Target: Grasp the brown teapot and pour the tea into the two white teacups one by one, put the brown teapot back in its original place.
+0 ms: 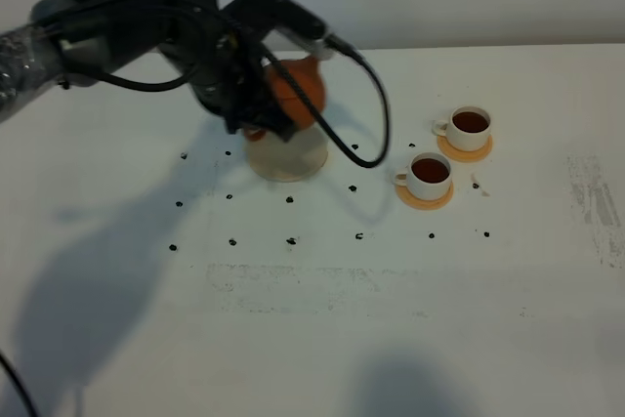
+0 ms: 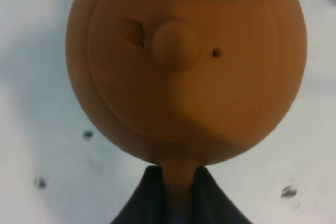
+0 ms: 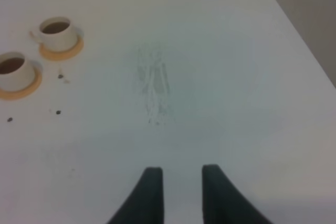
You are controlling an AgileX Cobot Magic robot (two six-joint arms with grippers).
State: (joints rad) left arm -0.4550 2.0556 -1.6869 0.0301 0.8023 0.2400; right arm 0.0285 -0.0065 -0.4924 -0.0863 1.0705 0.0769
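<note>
The teapot hangs above the cream saucer, so it's too early to let go. From here, my left gripper should stay closed on the brown teapot [image 2: 184,61] and lower it about 7 cm until the teapot rests on the saucer.
The brown teapot [image 1: 295,93] is held by its handle in my left gripper [image 1: 256,116], just above the cream saucer [image 1: 287,159]. In the left wrist view the teapot [image 2: 184,61] fills the frame, lid knob up, and its handle sits between my left gripper's [image 2: 177,195] dark fingers. The two white teacups [image 1: 470,126] [image 1: 430,174] stand on orange coasters to the right, and both hold dark tea. They also show in the right wrist view [image 3: 56,31] [image 3: 13,70]. My right gripper [image 3: 181,184] is open and empty over bare table, far from the cups.
Small black marks [image 1: 290,239] dot the white table around the saucer and cups. A scuffed patch [image 1: 594,197] lies near the right edge. A black cable [image 1: 376,114] loops from the left arm towards the cups.
</note>
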